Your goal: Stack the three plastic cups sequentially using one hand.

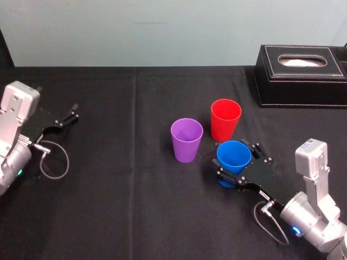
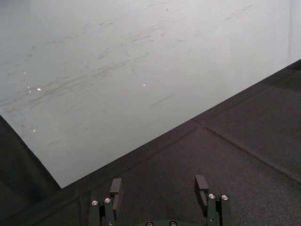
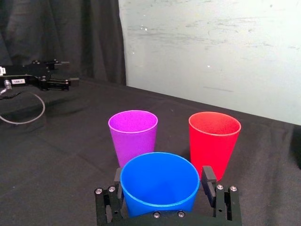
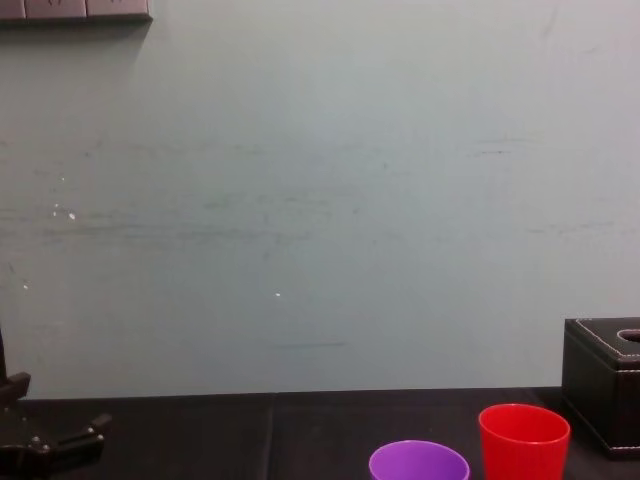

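Note:
The blue cup (image 3: 160, 183) has to be stacked into the red cup (image 3: 212, 143), so my right gripper should grab it by its upper sides next.
Three cups stand upright and apart on the black table. The purple cup (image 1: 186, 140) (image 3: 133, 134) is left of the red cup (image 1: 225, 119) (image 3: 214, 141). The blue cup (image 1: 233, 157) (image 3: 160, 183) stands nearest me, in front of the other two. My right gripper (image 1: 237, 161) (image 3: 162, 174) is open, with one finger on each side of the blue cup at its rim, and is not clamped on it. At the table's left, far from the cups, my left gripper (image 1: 69, 116) (image 2: 157, 186) is open and holds nothing.
A black stitched box (image 1: 301, 76) (image 4: 605, 385) stands at the back right, beyond the red cup. A loose cable (image 1: 54, 160) loops beside the left arm. A pale wall rises behind the table's far edge. Bare black cloth lies between the left gripper and the cups.

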### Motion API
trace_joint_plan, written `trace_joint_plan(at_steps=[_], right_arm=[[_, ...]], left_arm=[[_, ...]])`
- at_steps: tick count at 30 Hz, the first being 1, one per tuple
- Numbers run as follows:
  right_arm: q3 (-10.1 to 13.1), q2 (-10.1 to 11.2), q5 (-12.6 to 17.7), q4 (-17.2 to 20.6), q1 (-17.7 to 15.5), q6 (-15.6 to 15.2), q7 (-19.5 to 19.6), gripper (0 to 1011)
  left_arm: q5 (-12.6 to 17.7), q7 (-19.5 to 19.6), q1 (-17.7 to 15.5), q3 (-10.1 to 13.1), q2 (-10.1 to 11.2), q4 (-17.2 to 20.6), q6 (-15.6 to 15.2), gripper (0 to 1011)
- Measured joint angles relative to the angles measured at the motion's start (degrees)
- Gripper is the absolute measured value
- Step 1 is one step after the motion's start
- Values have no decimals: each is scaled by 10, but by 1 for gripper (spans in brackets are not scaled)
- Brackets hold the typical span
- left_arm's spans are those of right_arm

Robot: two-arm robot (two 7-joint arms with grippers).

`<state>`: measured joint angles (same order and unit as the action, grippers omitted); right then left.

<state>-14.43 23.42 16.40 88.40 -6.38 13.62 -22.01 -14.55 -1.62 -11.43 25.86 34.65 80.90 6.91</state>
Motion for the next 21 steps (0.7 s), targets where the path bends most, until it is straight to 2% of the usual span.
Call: trace_joint_plan(at_steps=[10, 21], right_arm=[[10, -3, 20, 10, -10, -21, -16, 1004], [11, -3, 2, 17, -15, -11, -11, 1004]], left_arm=[[0, 0, 0, 0, 0, 0, 0, 1005], [0, 0, 0, 0, 0, 0, 0, 1004]])
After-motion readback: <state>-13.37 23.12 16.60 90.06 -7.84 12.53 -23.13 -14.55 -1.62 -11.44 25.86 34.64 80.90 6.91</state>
